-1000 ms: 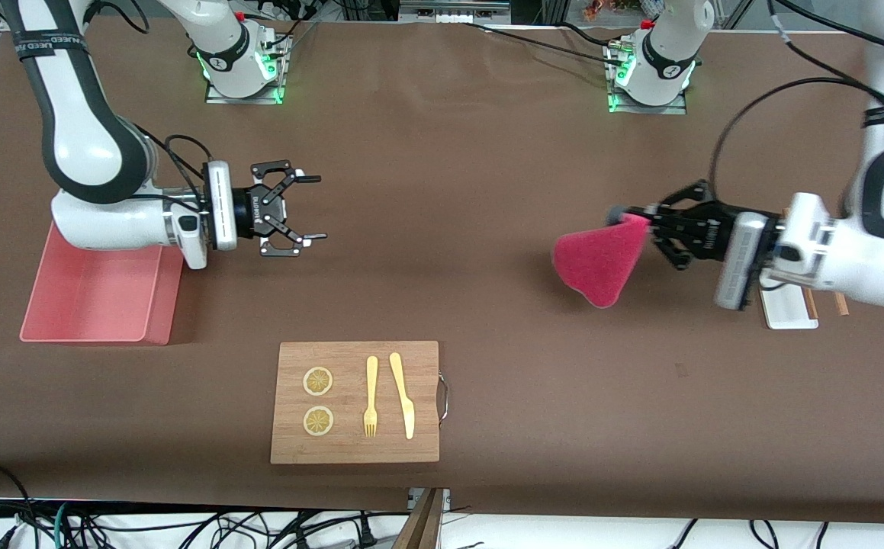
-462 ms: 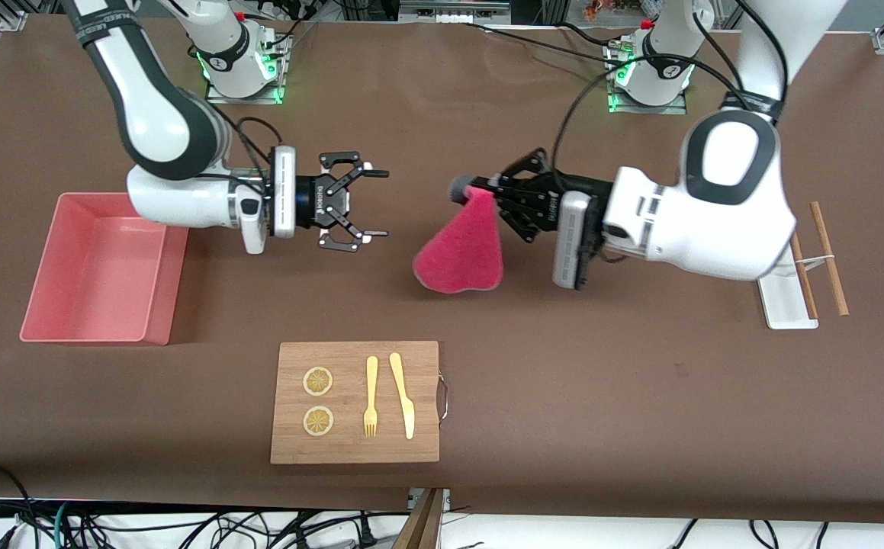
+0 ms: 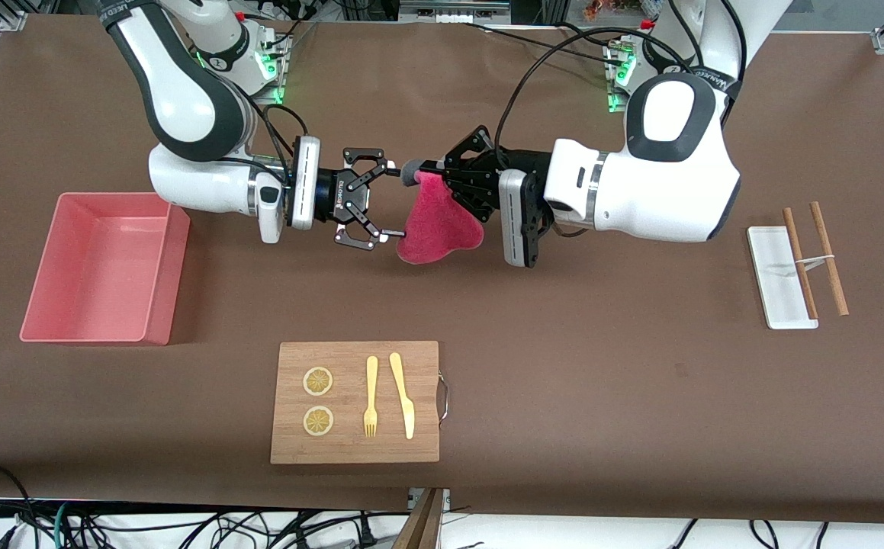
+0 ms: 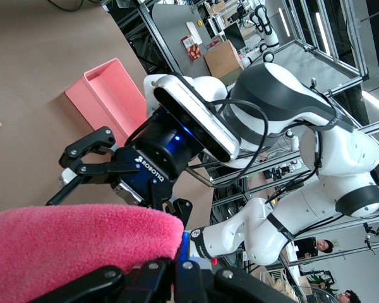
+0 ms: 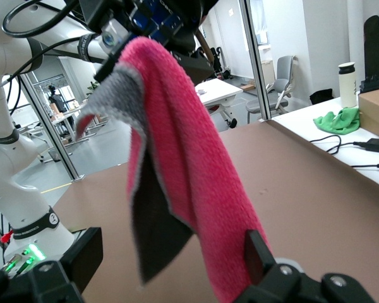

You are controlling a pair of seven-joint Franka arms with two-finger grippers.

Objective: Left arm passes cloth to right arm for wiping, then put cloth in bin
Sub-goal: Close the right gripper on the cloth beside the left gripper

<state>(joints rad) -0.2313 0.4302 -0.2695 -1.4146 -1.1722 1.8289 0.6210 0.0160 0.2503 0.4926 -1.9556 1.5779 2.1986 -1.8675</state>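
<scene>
The cloth hangs loose from its top corner (image 3: pixel 427 179) in the robot's left gripper, so the right gripper will next pinch the cloth by its lower hanging edge (image 3: pixel 408 248).
The crimson-pink cloth (image 3: pixel 442 225) hangs from my left gripper (image 3: pixel 416 172), which is shut on its top corner in the air over the table's middle. My right gripper (image 3: pixel 390 203) is open and faces it, its fingers on either side of the cloth's near edge. In the right wrist view the cloth (image 5: pixel 189 177) hangs between my open right gripper's (image 5: pixel 170 252) fingers, close to one of them. In the left wrist view the cloth (image 4: pixel 69 246) fills the foreground with the right gripper (image 4: pixel 82 170) just past it. The light pink bin (image 3: pixel 163 282) sits at the right arm's end of the table.
A wooden cutting board (image 3: pixel 355 450) with two lemon slices, a yellow fork (image 3: pixel 371 396) and a knife lies nearer the front camera. A small white tray (image 3: pixel 773 267) with brown chopsticks (image 3: pixel 827 255) lies at the left arm's end.
My left arm carried the hanging cloth across the table toward the right arm's end. My right gripper moved toward it, staying open, and now brackets the cloth's edge.
</scene>
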